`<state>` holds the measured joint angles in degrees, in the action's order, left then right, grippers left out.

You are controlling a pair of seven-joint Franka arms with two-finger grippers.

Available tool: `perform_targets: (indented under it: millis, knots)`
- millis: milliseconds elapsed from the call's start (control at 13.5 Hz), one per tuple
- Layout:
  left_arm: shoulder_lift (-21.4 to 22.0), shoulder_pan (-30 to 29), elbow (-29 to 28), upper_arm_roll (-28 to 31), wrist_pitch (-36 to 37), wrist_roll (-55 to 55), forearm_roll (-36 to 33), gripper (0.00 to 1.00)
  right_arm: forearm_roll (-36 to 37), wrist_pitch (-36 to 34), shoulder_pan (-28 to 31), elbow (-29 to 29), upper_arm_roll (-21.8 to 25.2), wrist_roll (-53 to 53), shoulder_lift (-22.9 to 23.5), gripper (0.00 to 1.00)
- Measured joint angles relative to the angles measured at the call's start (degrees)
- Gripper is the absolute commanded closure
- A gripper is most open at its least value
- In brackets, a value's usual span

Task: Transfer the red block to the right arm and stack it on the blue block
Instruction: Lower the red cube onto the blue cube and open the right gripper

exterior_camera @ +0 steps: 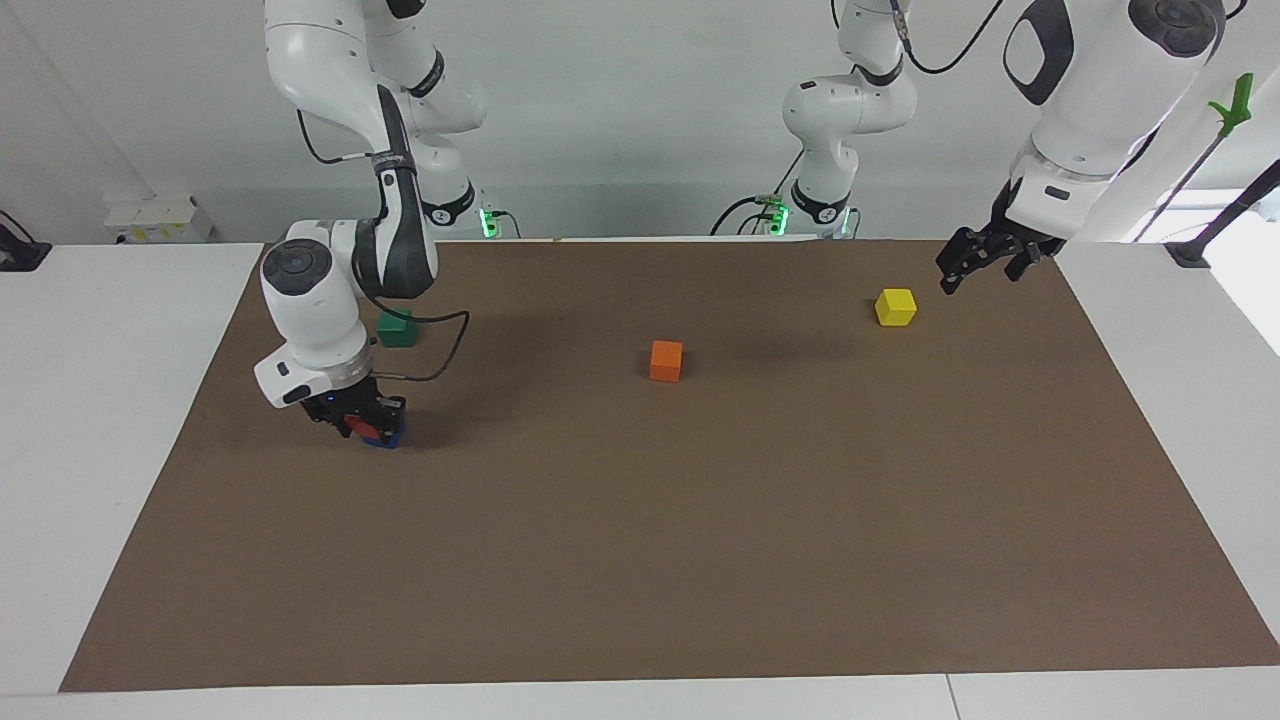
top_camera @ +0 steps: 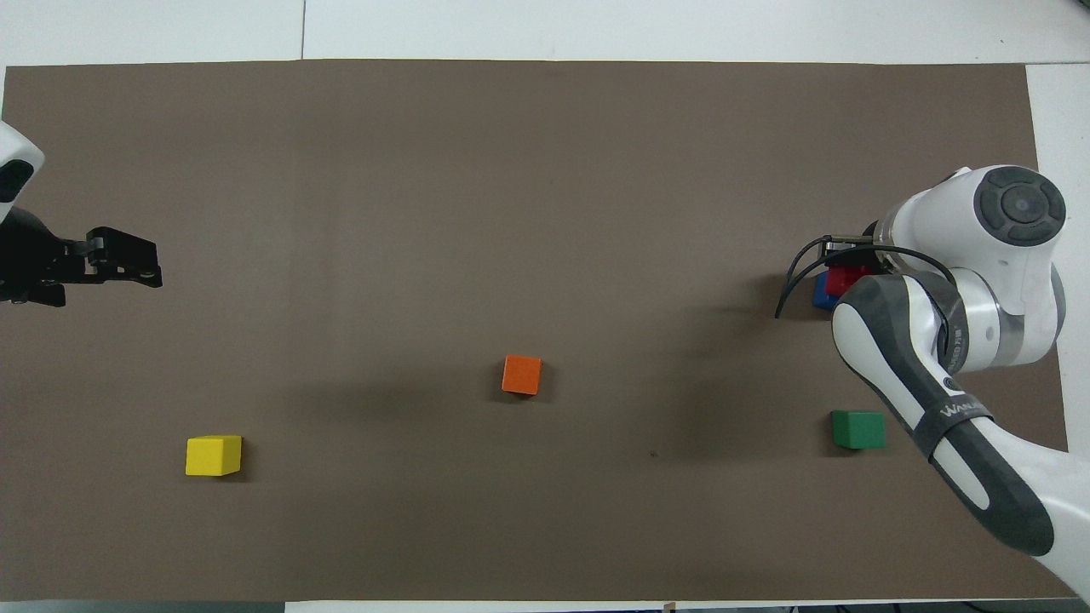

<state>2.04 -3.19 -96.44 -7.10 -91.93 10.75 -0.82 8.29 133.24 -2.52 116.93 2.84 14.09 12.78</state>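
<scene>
My right gripper should release the red block (top_camera: 846, 277); atop the blue block, it would stand.
My right gripper (exterior_camera: 368, 420) is low over the mat at the right arm's end of the table. It is shut on the red block (exterior_camera: 361, 432), which sits on top of the blue block (exterior_camera: 393, 436). Both blocks are partly hidden by the gripper. In the overhead view the red block (top_camera: 846, 277) and an edge of the blue block (top_camera: 822, 295) peek out from under the right arm's wrist. My left gripper (exterior_camera: 978, 262) is open and empty, raised over the mat beside the yellow cube (exterior_camera: 896, 306); it also shows in the overhead view (top_camera: 119, 260).
An orange cube (exterior_camera: 666, 360) lies mid-mat. A dark green cube (exterior_camera: 397, 328) lies just nearer to the robots than the stacked blocks, partly hidden by the right arm. The brown mat (exterior_camera: 700, 560) covers most of the white table.
</scene>
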Motion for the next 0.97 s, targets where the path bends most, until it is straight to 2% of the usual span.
perform_targets:
  millis: [223,297,371,446,965]
  knots:
    - [0.0,0.06,0.0,-0.88,0.29,-0.03,0.95,0.0,0.0,0.02,0.0,0.0,0.0,1.0,0.0,1.0]
    - [0.0,0.06,0.0,-0.97,0.31,-0.03,1.34,0.0,0.0,0.02,0.0,0.0,0.0,1.3,0.0,0.69]
    - [0.0,0.06,0.0,-0.97,0.31,-0.03,1.55,0.0,0.0,0.02,0.0,0.0,0.0,1.8,0.0,0.09]
    - [0.0,0.06,0.0,-0.97,0.31,-0.03,1.6,0.0,0.0,0.05,0.0,0.0,0.0,2.28,0.0,0.0]
    - [0.0,0.07,0.0,-0.99,0.33,-0.04,1.74,0.0,0.0,0.05,0.0,0.0,-0.02,2.42,0.01,0.0]
